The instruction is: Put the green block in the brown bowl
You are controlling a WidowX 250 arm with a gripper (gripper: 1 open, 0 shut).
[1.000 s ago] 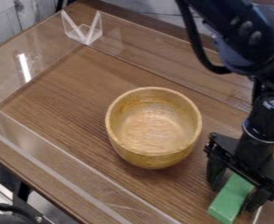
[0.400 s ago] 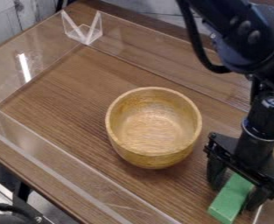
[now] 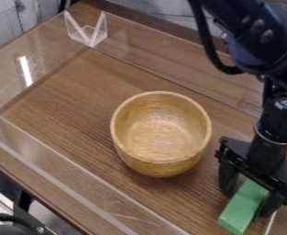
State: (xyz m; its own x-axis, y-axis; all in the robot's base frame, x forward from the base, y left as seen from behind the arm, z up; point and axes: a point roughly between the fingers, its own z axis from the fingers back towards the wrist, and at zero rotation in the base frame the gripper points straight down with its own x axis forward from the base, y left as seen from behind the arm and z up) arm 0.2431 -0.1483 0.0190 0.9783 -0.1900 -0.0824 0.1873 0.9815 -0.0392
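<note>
I need to grab the green block (image 3: pixel 242 212) by one of its short ends next, to set it in the brown bowl (image 3: pixel 161 132).
The green block (image 3: pixel 242 212) lies flat on the wooden table near the lower right corner, its far end under the gripper. My gripper (image 3: pixel 251 188) points straight down over that end, open, with one black finger (image 3: pixel 229 174) on the left of the block and the other on the right. Whether the fingers touch the block I cannot tell. The brown bowl (image 3: pixel 161 132) stands upright and empty in the middle of the table, just left of the gripper.
A clear plastic wall (image 3: pixel 36 138) rims the table on the left and front. A small clear stand (image 3: pixel 85 29) sits at the back left. The black arm (image 3: pixel 249 41) rises at the right, above the gripper.
</note>
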